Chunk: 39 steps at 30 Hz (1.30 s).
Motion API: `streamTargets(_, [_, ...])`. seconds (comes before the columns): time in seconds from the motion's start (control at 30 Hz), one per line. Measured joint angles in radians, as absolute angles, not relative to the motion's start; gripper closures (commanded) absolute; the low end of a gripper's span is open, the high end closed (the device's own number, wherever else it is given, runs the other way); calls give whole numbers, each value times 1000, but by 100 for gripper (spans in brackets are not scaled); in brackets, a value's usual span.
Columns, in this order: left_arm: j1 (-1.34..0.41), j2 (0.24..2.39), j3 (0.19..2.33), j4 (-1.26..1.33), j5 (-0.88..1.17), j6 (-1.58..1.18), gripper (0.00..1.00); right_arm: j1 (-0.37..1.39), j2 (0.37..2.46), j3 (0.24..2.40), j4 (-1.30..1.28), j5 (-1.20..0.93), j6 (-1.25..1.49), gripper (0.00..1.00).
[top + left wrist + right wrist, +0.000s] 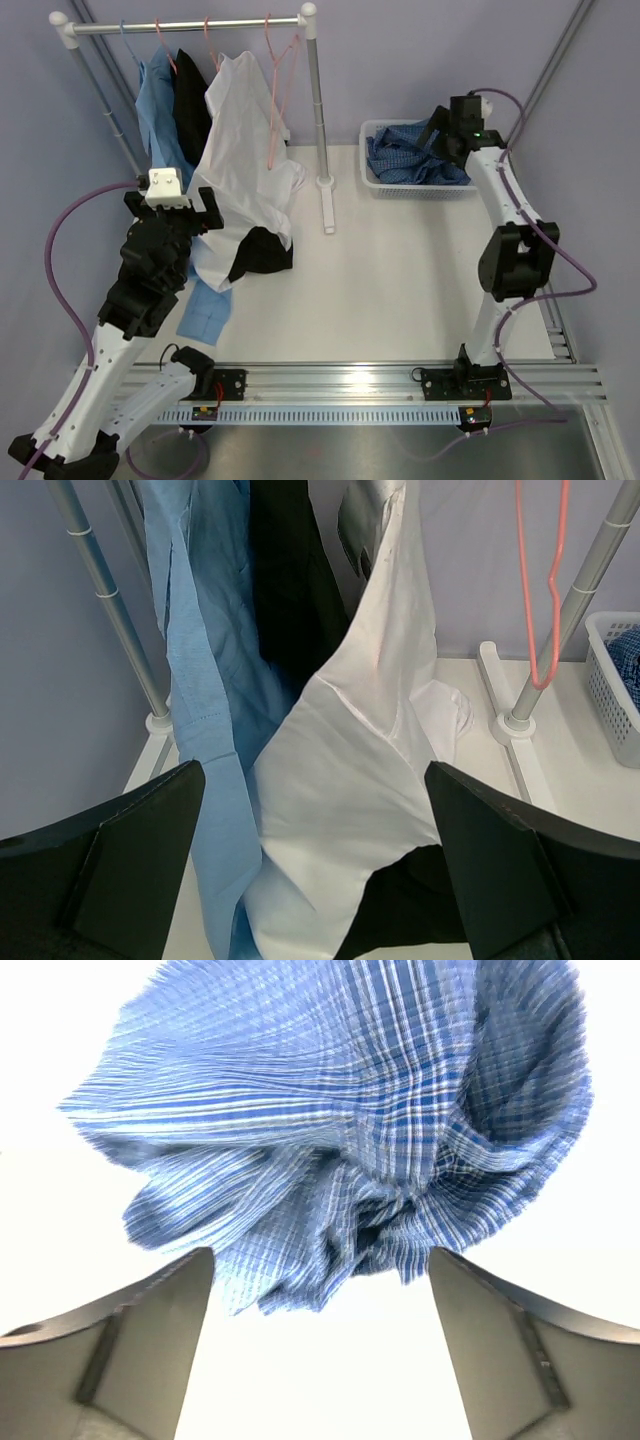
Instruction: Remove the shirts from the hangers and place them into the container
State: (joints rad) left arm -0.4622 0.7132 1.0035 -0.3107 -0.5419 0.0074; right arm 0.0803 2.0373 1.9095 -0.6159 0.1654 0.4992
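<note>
I need to grab the white shirt's near shoulder [214, 148] [350, 658] next with my left gripper, hanger inside, so the hanger's hook stays free to unhook and remove the hanger.
The blue checked shirt [412, 160] lies crumpled in the white container [415, 191] at the back right. My right gripper [438, 135] hovers just above it, open and empty [320, 1345], with the checked cloth [350, 1110] lying in the container ahead of its fingers. On the rack at the back left hang a white shirt [240, 150], a black shirt [192, 105] and a light blue shirt [160, 115]. An empty pink hanger [280, 100] hangs beside them. My left gripper [208, 212] is open [315, 865], facing the white shirt [350, 780] at its lower part.
The rack's rail [190, 28] spans the back left, its right post [318, 110] standing on a white foot [328, 205] between the shirts and the container. Shirt tails pool on the table [400, 280] by my left arm. The container's corner [615, 680] shows in the left wrist view.
</note>
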Motion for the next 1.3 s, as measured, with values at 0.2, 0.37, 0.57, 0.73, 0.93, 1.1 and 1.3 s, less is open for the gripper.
streamTargets(0.2, [-449,735,1016,-323,-520,-24,1,80,1624,1726,-563,131,420,0])
streamTargets(0.37, [-447,870,1198,-416,-512,-78,2,80,1277,1530,-519,54,388,1])
streamTargets(0.57, [-439,1096,1517,-494,-506,-87,7,80,931,1193,-440,-65,402,0])
streamTargets(0.73, [-400,1261,1703,-517,-498,-76,14,80,767,998,-442,-167,428,0])
streamTargets(0.93, [-326,1427,1851,-575,-440,-76,18,81,628,878,-446,-210,443,1])
streamTargets(1.1, [-288,1489,1862,-618,-413,-76,24,85,581,868,-436,-231,444,0])
streamTargets(1.3, [-273,1530,1862,-665,-395,-79,32,86,593,857,-433,-247,444,1])
